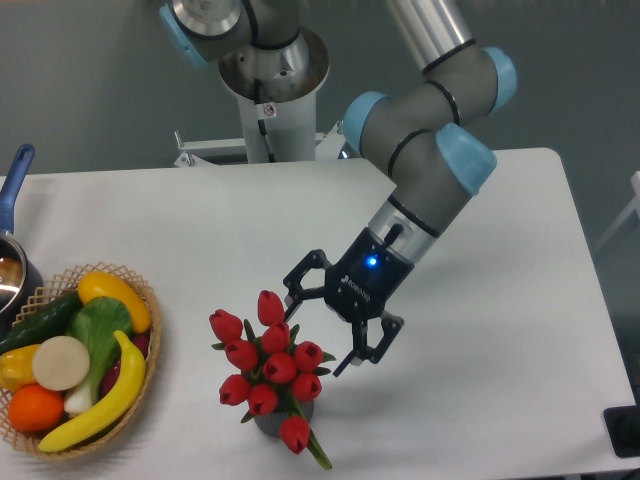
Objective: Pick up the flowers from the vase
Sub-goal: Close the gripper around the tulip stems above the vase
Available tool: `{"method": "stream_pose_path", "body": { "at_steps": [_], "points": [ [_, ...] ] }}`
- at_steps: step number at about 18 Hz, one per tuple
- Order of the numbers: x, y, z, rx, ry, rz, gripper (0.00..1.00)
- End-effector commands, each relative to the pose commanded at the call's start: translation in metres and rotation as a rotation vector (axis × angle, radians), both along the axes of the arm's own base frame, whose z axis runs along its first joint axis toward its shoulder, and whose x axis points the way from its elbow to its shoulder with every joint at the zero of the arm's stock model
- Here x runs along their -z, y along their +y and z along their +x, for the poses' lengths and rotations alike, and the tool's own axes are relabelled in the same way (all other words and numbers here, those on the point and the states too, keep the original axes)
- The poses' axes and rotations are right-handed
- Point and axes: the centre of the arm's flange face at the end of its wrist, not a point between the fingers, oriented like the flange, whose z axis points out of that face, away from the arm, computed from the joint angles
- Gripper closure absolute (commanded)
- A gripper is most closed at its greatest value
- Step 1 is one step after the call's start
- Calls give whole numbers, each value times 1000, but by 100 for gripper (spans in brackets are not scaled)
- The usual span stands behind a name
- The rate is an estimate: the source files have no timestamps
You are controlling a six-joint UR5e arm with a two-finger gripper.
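Note:
The flowers [268, 366] will next be grabbed by their stems, below the red tulip buds, and my gripper will then lift them out of the dark grey vase [272, 425].
The flowers [268, 366], a bunch of red tulip buds with green leaves, stand near the table's front edge. Under them only a sliver of the dark grey vase [272, 425] shows. My gripper [318, 336] hangs open just to the upper right of the bunch, tilted towards it. One fingertip [291, 303] is beside the topmost bud and the other [345, 369] is by the right-hand buds. Nothing is between the fingers.
A wicker basket [142, 285] of fruit and vegetables sits at the front left. Behind it, at the left edge, is a blue-handled metal pot [12, 262]. The arm's base column [270, 95] rises behind the table's far edge.

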Motion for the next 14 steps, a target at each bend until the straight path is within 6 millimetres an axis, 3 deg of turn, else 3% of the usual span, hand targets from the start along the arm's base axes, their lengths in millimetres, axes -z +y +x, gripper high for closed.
{"method": "stream_pose_path", "body": {
  "at_steps": [8,14],
  "points": [
    [-5,29,8,-2,-46,-16,3],
    [-5,25,12,-10,-58,-24,60]
  ]
}}
